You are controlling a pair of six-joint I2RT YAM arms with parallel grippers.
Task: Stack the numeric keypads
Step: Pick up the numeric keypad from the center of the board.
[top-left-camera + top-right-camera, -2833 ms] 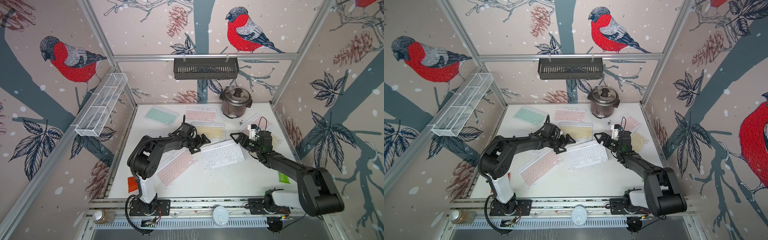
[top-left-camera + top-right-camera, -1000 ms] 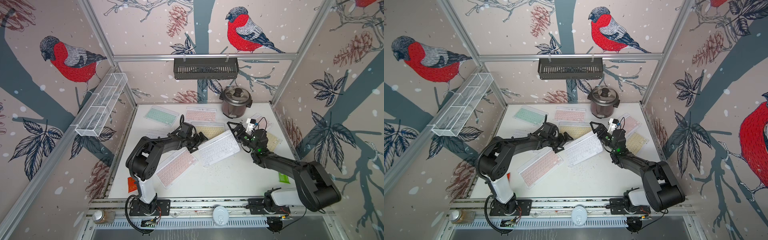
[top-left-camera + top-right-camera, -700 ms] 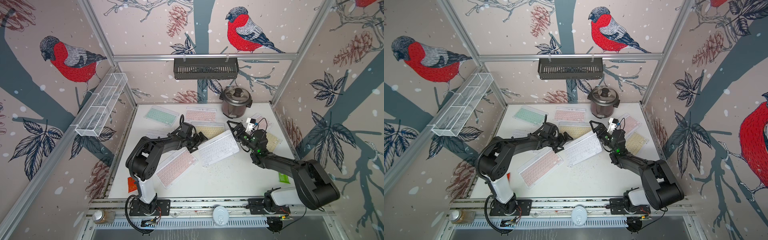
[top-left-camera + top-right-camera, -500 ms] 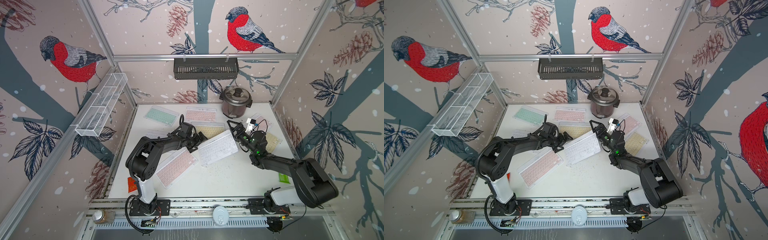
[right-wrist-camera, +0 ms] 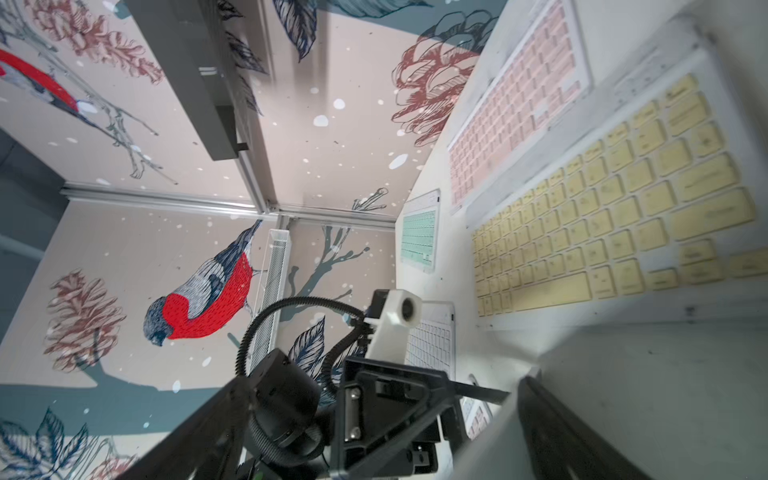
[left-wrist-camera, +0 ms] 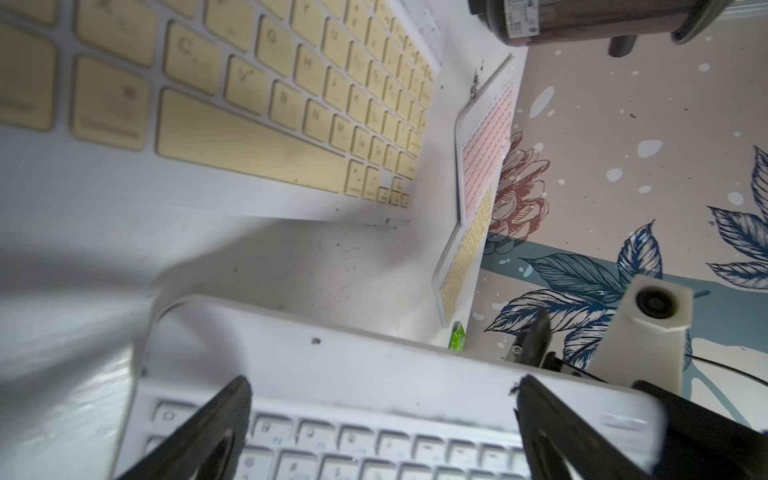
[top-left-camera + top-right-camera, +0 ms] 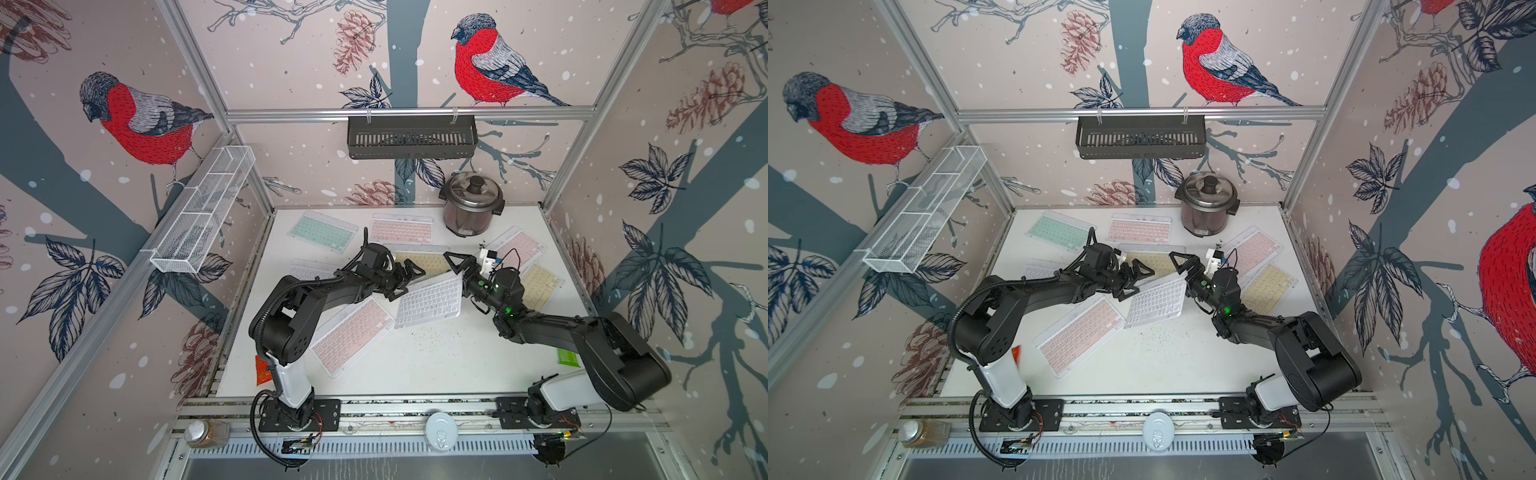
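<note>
The right gripper grabs the white-keyed numeric keypad's end edge next, leaving the keypad's bottom free to stack on the yellow keypad (image 7: 424, 259).
A white-keyed keyboard (image 7: 430, 301) (image 7: 1156, 303) sits tilted mid-table between both arms, its far corner over a yellow keyboard (image 7: 424, 259) (image 6: 249, 104). My left gripper (image 7: 409, 284) (image 6: 382, 382) is open, its fingers spread over the white keyboard's left end. My right gripper (image 7: 459, 274) (image 5: 380, 386) is open wide at its right end, with one finger (image 5: 561, 424) against it and nothing clamped. Other keyboards lie flat: mint (image 7: 324, 230), pink (image 7: 401, 228), pink (image 7: 519, 247), yellow (image 7: 540, 282), pink (image 7: 353, 334). A white one (image 7: 309, 270) is half hidden under my left arm.
A steel rice cooker (image 7: 471, 203) stands at the back right. A black basket (image 7: 411, 137) hangs on the back wall and a wire rack (image 7: 203, 212) on the left wall. A green packet (image 7: 568, 357) and a red packet (image 7: 262, 370) lie at the table's sides.
The white keyboard went from lying flat to tilted and turned, its right end swinging front-left off the yellow one, pushed by my right gripper. Over the last second it turned slightly clockwise and tipped more steeply.
</note>
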